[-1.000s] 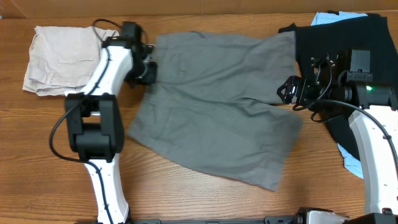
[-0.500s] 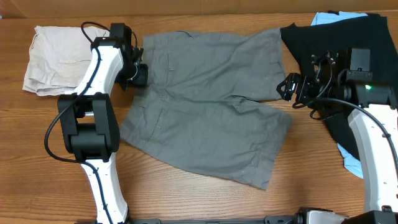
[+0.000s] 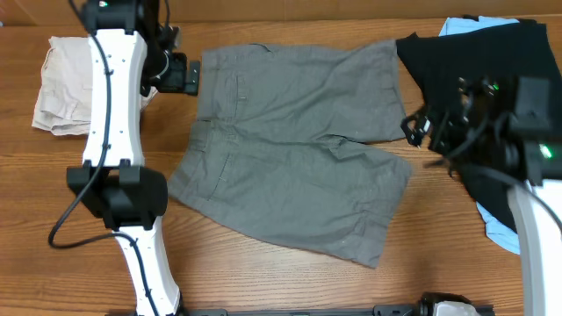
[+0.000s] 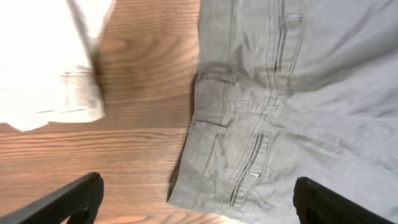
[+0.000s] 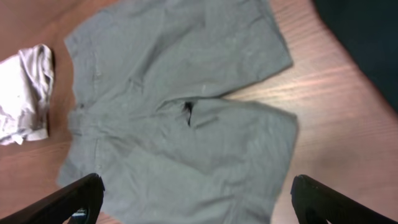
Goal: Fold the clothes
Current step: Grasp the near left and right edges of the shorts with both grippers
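I should next grab the grey shorts' near leg at the hem's outer corner (image 3: pixel 375 264) with my right gripper, and then fold that leg over the far leg.
The clothes, a pair of mid-grey shorts (image 3: pixel 290 149), lie spread flat in the middle of the table, waistband to the left and legs to the right. My left gripper (image 3: pixel 189 75) hovers open just off the waistband's far corner, holding nothing. In the left wrist view the waistband and fly (image 4: pixel 249 155) lie below the open left gripper (image 4: pixel 199 205). My right gripper (image 3: pixel 411 130) is open beside the far leg's hem, apart from the cloth. The right wrist view looks down on the whole shorts (image 5: pixel 180 106) between the wide fingers of the right gripper (image 5: pixel 199 199).
Smaller beige shorts (image 3: pixel 75 83) lie bunched at the far left, also in the left wrist view (image 4: pixel 43 56). A large black garment (image 3: pixel 474 61) lies over light blue cloth (image 3: pixel 496 224) at the right, under the right arm. Bare wood shows along the front.
The left gripper dragged the waistband leftward, then opened, let it go and lifted back. The shorts now lie still. The right arm rose slightly and stayed open.
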Available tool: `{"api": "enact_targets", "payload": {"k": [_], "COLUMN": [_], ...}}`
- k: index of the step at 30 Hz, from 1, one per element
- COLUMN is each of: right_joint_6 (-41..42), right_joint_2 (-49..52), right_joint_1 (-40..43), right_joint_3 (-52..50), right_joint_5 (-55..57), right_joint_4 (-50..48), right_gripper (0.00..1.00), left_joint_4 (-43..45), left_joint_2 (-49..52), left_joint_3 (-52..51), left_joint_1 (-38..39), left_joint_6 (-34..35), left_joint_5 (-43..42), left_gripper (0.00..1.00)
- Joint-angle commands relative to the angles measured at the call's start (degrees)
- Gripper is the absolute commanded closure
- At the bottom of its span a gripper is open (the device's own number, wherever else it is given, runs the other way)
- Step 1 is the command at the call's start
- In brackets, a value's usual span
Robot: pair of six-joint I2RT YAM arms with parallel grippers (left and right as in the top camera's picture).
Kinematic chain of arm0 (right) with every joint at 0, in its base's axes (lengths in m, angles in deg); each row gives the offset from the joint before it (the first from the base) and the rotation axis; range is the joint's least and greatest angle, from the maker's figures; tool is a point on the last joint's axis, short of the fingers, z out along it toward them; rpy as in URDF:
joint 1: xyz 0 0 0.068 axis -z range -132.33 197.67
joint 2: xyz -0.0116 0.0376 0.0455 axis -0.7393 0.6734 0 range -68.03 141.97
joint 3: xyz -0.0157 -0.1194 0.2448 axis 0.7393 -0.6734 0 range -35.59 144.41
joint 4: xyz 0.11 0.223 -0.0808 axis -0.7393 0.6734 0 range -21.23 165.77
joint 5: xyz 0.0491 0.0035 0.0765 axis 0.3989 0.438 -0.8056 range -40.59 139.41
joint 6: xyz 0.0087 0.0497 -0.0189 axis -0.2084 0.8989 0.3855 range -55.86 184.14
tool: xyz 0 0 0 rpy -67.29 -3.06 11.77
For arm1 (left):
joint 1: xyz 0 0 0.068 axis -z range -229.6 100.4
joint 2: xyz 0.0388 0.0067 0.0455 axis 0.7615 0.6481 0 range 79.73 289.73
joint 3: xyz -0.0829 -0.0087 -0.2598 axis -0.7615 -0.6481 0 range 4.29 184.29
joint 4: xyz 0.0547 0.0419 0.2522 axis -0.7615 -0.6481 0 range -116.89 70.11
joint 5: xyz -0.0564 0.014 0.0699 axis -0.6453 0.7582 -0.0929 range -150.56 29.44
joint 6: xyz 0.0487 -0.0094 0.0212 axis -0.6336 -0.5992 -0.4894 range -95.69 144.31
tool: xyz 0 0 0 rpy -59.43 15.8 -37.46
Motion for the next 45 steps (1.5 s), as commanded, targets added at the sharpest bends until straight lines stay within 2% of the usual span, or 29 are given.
{"api": "enact_targets", "payload": {"k": [1, 7, 10, 16, 22, 27, 34, 40, 45], "right_joint_6": [4.2, 12.5, 15.4, 15.8, 22.2, 28.8, 31.8, 32.2, 32.2], "right_joint_2": [-6.9, -14.4, -17.9, -17.9, -11.5, -2.3, 6.7, 7.1, 7.1], "right_joint_1": [-0.3, -0.3, -0.3, -2.2, -14.6, -25.2, -28.2, -28.2, -28.2], "right_joint_3": [1.9, 1.3, -4.0, -21.0, -28.7, -29.2, -29.3, -31.8, -35.7], "right_joint_5": [5.0, 11.7, 12.9, 4.4, 5.7, 9.7, 9.0, 7.8, 5.6], "right_joint_4": [3.5, 14.9, 17.0, 10.9, 3.4, -0.4, -3.0, -6.5, -10.6], "right_gripper": [0.0, 0.0, 0.0, 0.0, 0.0, 0.0, 0.0, 0.0, 0.0], "left_joint_4": [-0.6, -0.5, -0.5, 0.2, 11.5, 23.8, 34.4, 42.8, 48.5], "left_joint_2": [-5.0, -16.0, -22.8, -31.2, -39.5, -41.7, -41.1, -40.9, -39.4], "left_joint_3": [0.9, -5.4, -11.6, -26.1, -47.8, -62.7, -77.5, -84.5, -89.9], "left_joint_1": [-0.3, -0.2, -0.2, -0.2, -0.2, -0.2, -0.3, -0.3, -0.3], "left_joint_6": [2.6, 6.6, 9.6, 16.8, 19.9, 19.0, 18.9, 5.1, 3.7], "left_joint_5": [1.3, 2.1, 5.0, 8.4, 7.6, 6.3, 3.2, -5.0, -2.3], "left_gripper": [0.0, 0.0, 0.0, 0.0, 0.0, 0.0, 0.0, 0.0, 0.0]}}
